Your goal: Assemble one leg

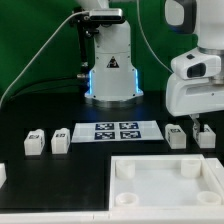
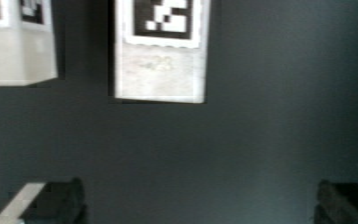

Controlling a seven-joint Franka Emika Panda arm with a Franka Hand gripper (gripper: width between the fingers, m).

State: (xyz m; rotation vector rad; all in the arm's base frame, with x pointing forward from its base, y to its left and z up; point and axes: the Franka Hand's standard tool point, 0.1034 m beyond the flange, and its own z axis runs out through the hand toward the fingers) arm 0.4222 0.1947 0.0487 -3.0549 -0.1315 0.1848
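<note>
A white leg needs to fit into the large white square panel. My gripper should next grab the leg by its tagged body (image 1: 207,138) (image 2: 163,24).
Four small white legs with black-and-white tags lie on the black table. Two are at the exterior view's left (image 1: 35,142) (image 1: 61,139) and two at its right (image 1: 178,136) (image 1: 203,135). My gripper (image 1: 196,122) hangs just above the right pair, open and empty. In the wrist view one leg (image 2: 162,50) lies ahead of the gripper (image 2: 202,205) and a second leg (image 2: 16,40) is beside it at the frame's edge. Both dark fingertips (image 2: 51,202) are wide apart with only bare table between them.
The marker board (image 1: 118,130) lies at the table's middle, in front of the robot base (image 1: 110,70). The large white square panel (image 1: 150,195) with raised rim and corner sockets lies at the front. A white piece (image 1: 2,175) shows at the left edge.
</note>
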